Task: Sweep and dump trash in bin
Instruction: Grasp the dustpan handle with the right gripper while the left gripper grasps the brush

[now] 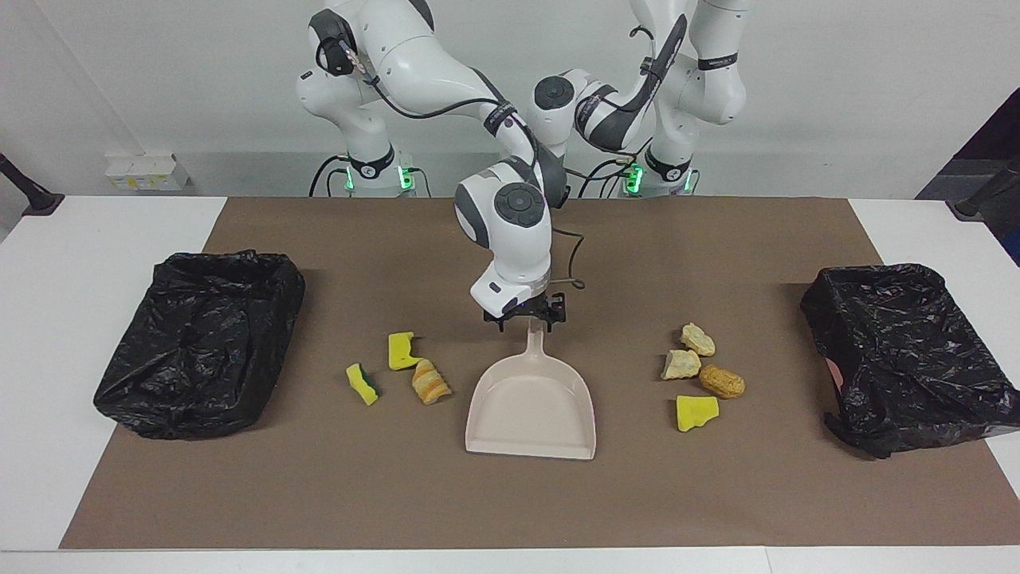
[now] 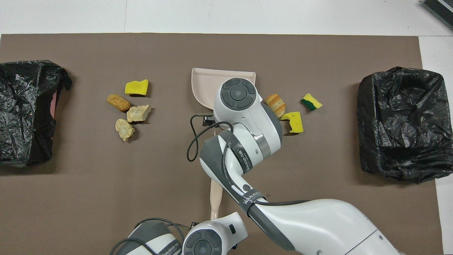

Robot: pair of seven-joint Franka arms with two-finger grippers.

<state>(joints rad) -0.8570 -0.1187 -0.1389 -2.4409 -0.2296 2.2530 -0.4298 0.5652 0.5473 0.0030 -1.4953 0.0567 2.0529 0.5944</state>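
The right gripper will next take hold of the dustpan by its narrow handle (image 2: 217,131), so that it can sweep up the trash. The dustpan's scoop (image 2: 208,86) is far wider than the gripper's open fingers.
The beige dustpan (image 1: 530,406) (image 2: 203,85) lies mid-table with its handle pointing at the robots. My right gripper (image 1: 526,325) hangs open at the handle's tip, one finger on each side. The brush handle (image 2: 216,194) lies nearer the robots. My left gripper is hidden under its own wrist (image 2: 203,242), over the brush handle's near end. Trash lies beside the dustpan in two groups. One is a yellow sponge (image 1: 402,351), a green-backed sponge (image 1: 362,384) and a bread lump (image 1: 430,381). The other is cream chunks (image 1: 697,339), a brown lump (image 1: 722,383) and a yellow sponge (image 1: 696,412).
Two bins lined with black bags stand on the brown mat, one (image 1: 199,343) at the right arm's end and one (image 1: 908,359) at the left arm's end. A loose cable (image 2: 193,141) dangles off the right wrist beside the dustpan handle.
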